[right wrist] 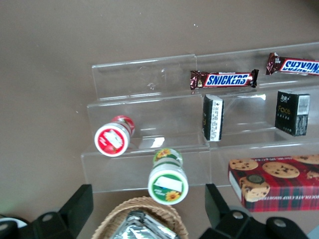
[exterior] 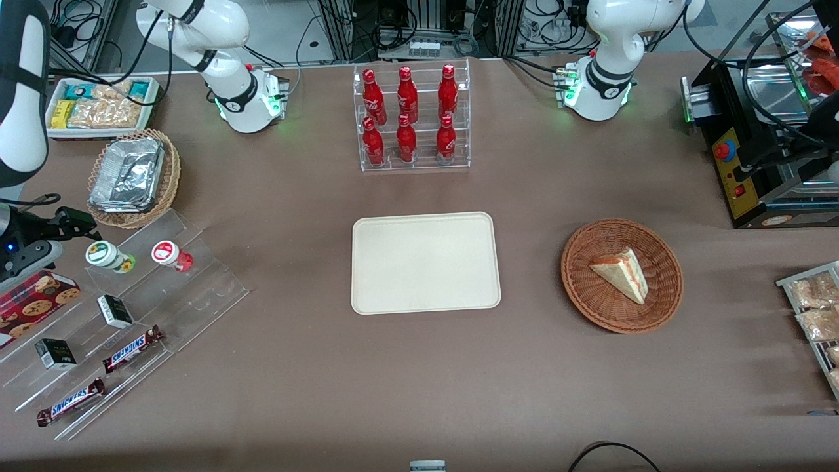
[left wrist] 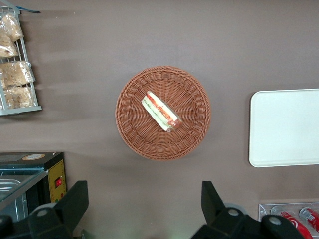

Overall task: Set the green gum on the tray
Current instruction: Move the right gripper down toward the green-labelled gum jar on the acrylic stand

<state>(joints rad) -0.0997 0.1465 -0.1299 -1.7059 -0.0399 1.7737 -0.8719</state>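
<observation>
Next, my right gripper grabs the green gum by its white lid end (exterior: 98,253). Then my right gripper places the gum on the tray (exterior: 425,263).
The green gum (exterior: 105,255) is a small white bottle with a green-and-yellow lid label. It rests on the highest step of a clear acrylic stand (exterior: 196,288), beside a similar red-labelled bottle (exterior: 167,253). It also shows in the right wrist view (right wrist: 168,182), just ahead of the open fingers. My right gripper (exterior: 69,221) hovers open and empty at the working arm's end of the table, above the rim of a wicker basket and close to the green gum (right wrist: 147,211). The cream-beige tray (exterior: 425,262) lies flat and bare at the table's middle; its edge shows in the left wrist view (left wrist: 284,127).
A wicker basket with a foil tray (exterior: 131,177) sits beside the stand. The stand's lower steps hold Snickers bars (exterior: 131,349) and small dark boxes (exterior: 115,311), and the highest step a cookie box (exterior: 36,298). A rack of red bottles (exterior: 409,118), a sandwich basket (exterior: 621,275) and a white snack bin (exterior: 101,105) stand elsewhere.
</observation>
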